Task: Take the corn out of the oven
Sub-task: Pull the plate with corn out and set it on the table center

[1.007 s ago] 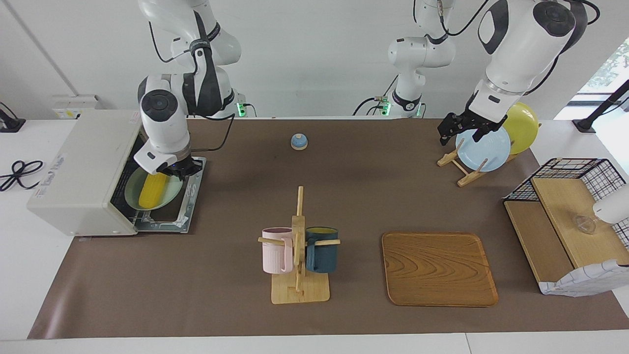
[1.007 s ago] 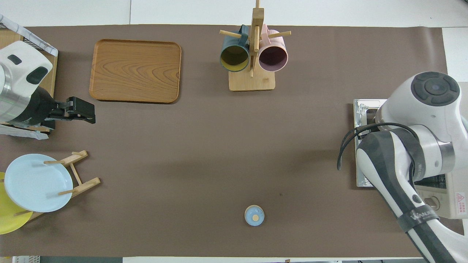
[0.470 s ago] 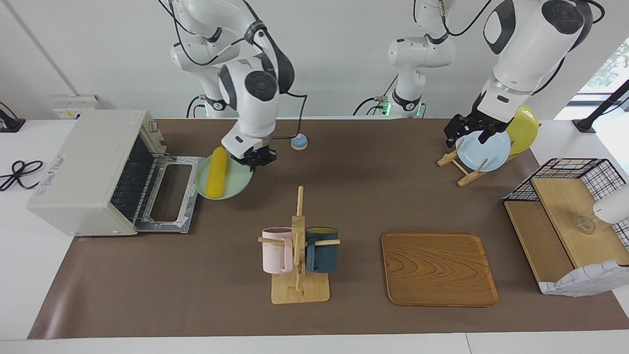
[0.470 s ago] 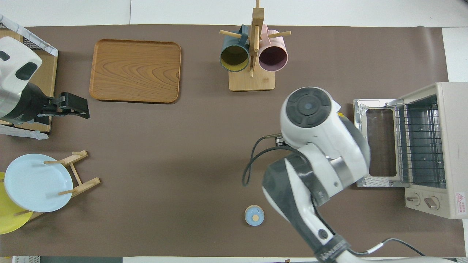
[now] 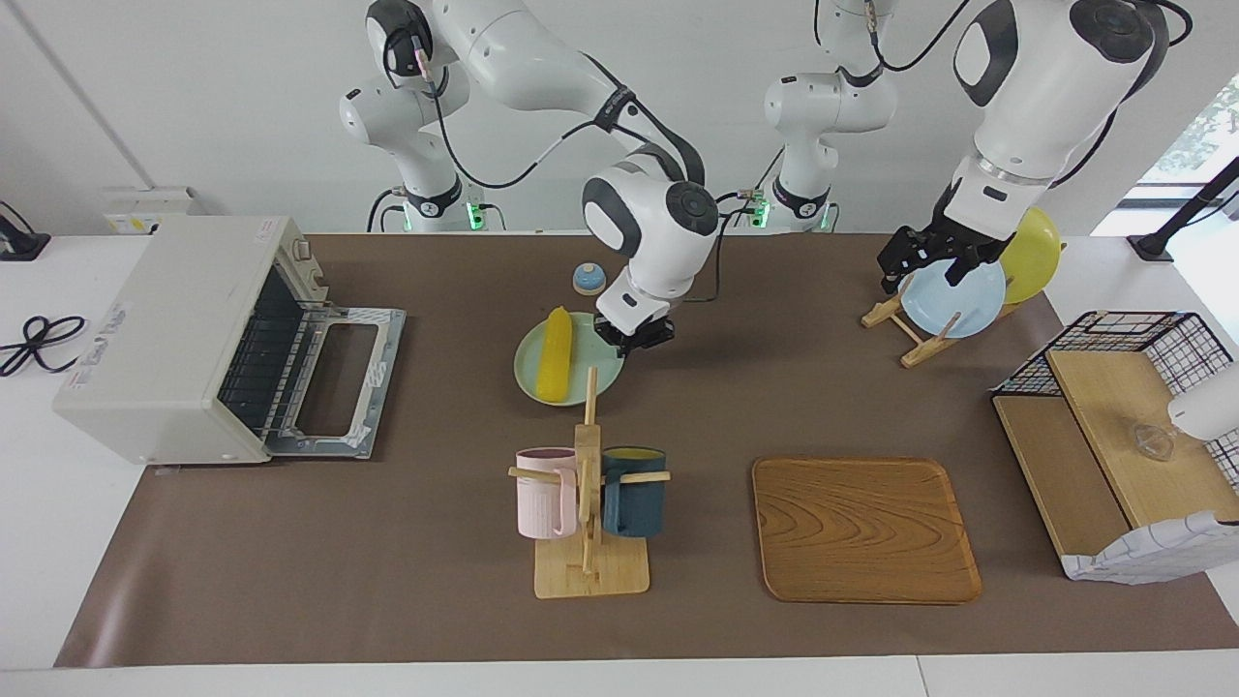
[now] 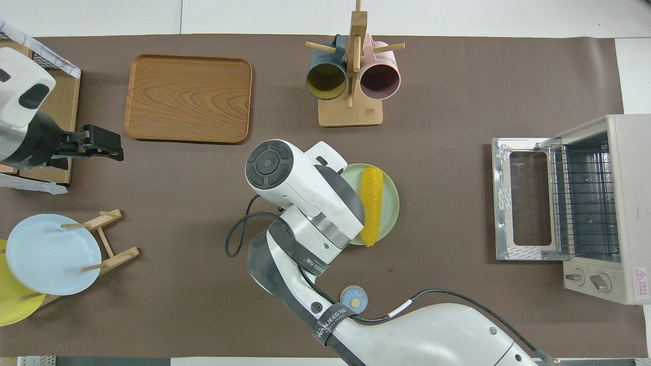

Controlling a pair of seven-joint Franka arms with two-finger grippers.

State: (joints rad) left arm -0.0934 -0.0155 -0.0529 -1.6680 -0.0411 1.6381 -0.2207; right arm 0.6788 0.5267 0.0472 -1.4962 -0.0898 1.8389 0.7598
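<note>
My left gripper should reach the corn and grab it by its thicker end (image 6: 372, 175). Then it can clear the yellow corn off the pale green plate (image 6: 391, 188).
The yellow corn (image 5: 556, 354) lies on a pale green plate (image 5: 530, 379), outside the oven (image 5: 184, 329). My right gripper (image 5: 634, 341) is shut on the plate's rim and holds it low over the middle of the brown mat. In the overhead view the corn (image 6: 371, 203) and the plate (image 6: 391, 188) show beside the right arm's wrist, which hides the gripper. The oven stands at the right arm's end of the table with its door (image 5: 339, 378) dropped open and its wire rack bare. My left gripper (image 5: 924, 261) is open and empty and waits between the plate rack and the wooden tray.
A wooden mug rack (image 5: 589, 484) with a pink and a dark blue mug stands close to the held plate. A small blue bell (image 5: 589, 279), a wooden tray (image 5: 861, 528), a plate rack with a blue plate (image 5: 953, 295) and a yellow plate (image 5: 1031, 247), and a wire shelf (image 5: 1123, 426) are also on the table.
My right gripper has carried the green plate with the corn out of the oven and on toward the middle of the table. The oven is left open. The left gripper has barely moved.
</note>
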